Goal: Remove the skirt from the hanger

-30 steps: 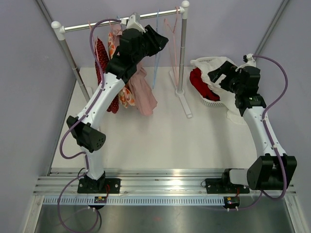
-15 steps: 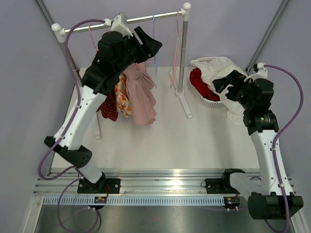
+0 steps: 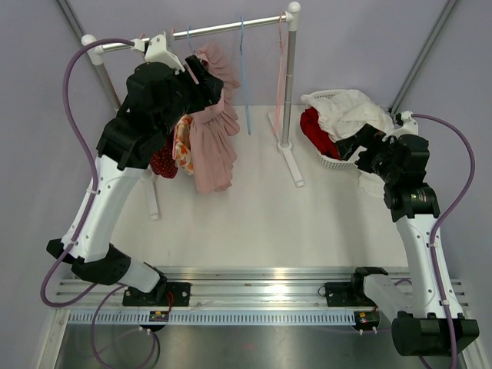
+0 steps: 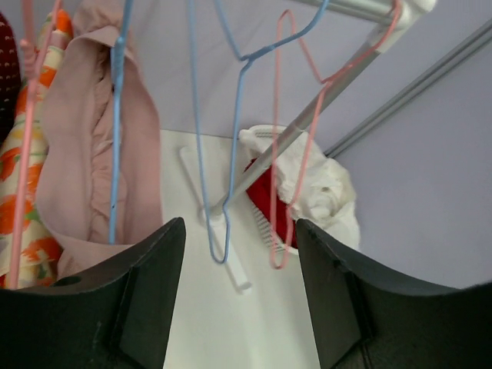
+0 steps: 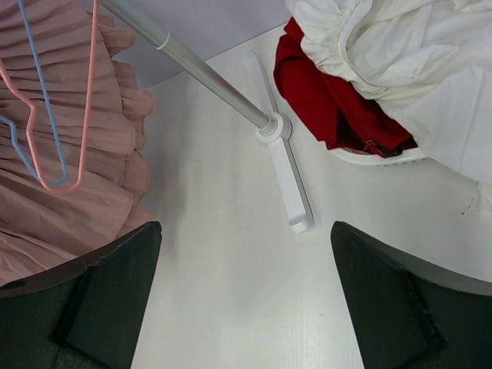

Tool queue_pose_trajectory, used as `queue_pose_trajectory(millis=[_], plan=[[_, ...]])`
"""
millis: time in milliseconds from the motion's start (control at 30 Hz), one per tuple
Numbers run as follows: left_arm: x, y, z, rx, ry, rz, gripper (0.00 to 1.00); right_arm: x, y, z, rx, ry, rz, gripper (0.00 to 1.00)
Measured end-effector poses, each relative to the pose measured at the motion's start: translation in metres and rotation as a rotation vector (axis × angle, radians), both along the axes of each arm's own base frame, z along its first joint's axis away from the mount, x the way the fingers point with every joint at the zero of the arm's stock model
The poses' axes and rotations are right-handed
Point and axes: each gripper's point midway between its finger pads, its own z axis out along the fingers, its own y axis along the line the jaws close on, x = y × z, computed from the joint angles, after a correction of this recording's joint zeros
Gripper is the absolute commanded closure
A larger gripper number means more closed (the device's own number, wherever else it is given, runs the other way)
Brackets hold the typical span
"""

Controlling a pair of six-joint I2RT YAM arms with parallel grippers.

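Observation:
The skirt (image 4: 84, 161) will stay free to remove, as the robot's left hand will next grab the blue hanger by its bare near-side arm below the hook (image 4: 118, 104).
The pink skirt (image 3: 211, 142) hangs on a blue hanger (image 4: 115, 115) from the rack rail (image 3: 223, 28), between a floral garment (image 3: 181, 144) and two bare hangers. My left gripper (image 3: 206, 86) is open and empty, high by the rail at the skirt's top; I cannot tell if it touches the skirt. In the left wrist view the skirt (image 4: 84, 161) lies left of the open gripper (image 4: 240, 307). My right gripper (image 3: 358, 143) is open and empty beside the basket. In the right wrist view (image 5: 246, 307) it is above the table, with the skirt (image 5: 69, 131) at far left.
An empty blue hanger (image 3: 244, 73) and an empty pink hanger (image 3: 278, 69) hang at the rail's right end. A dark red garment (image 3: 163, 163) hangs at the left. The rack's post and foot (image 3: 290, 157) stand mid-table. A white basket (image 3: 336, 161) holds red and white clothes.
My left arm has risen and swung left along the rail, and the skirt has shifted with it. My right arm has moved up and a little to the right.

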Motion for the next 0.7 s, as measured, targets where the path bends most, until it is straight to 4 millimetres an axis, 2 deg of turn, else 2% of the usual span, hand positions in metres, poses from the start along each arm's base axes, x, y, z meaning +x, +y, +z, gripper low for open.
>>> queue_pose_trajectory(millis=[300, 467, 700], plan=[[0.016, 0.019, -0.051, 0.170, 0.084, 0.104, 0.40, -0.005, -0.001, -0.011, -0.012, 0.022, 0.003, 0.01], [0.019, 0.027, -0.052, 0.209, 0.074, 0.137, 0.40, -0.006, -0.001, -0.019, -0.013, 0.040, 0.004, 0.01], [0.026, 0.040, -0.051, 0.241, 0.063, 0.173, 0.40, -0.006, -0.001, -0.021, -0.016, 0.042, 0.005, 0.00]])
